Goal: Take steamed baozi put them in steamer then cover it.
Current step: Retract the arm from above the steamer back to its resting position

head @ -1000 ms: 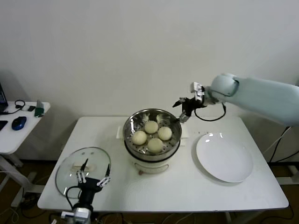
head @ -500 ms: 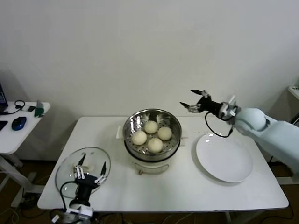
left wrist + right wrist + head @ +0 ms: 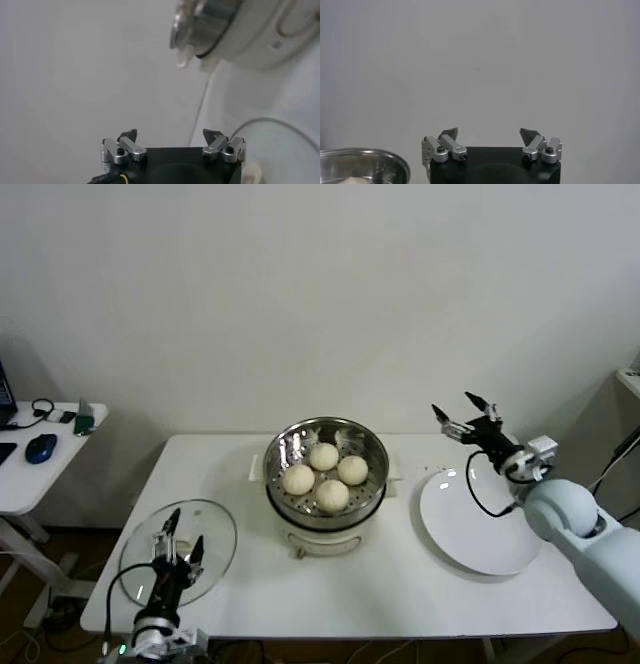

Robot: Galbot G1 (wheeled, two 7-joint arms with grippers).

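Note:
My left gripper should next grab the glass lid by its raised handle [image 3: 251, 172] to cover the steamer, because the lid lies wide and flat on the tabletop.
Several steamed baozi [image 3: 325, 474] lie together in the steamer [image 3: 372, 456], a shiny steel basket on a white cooker base at the table's middle. Its rim also shows in the right wrist view [image 3: 365, 162] and its base in the left wrist view [image 3: 235, 30]. My right gripper [image 3: 468, 414] is open and empty, raised above the far rim of the white plate [image 3: 480, 524], well right of the steamer. My left gripper [image 3: 180, 536] is open and empty over the clear glass lid [image 3: 215, 529] at the front left.
A white side table [image 3: 30, 474] with a mouse and a looped black cable stands at the far left. The white wall is close behind the table. The table's front edge runs just below the lid and my left arm.
My right arm has swung from the steamer's right rim out to the right, over the plate. My left gripper has risen slightly and turned over the glass lid.

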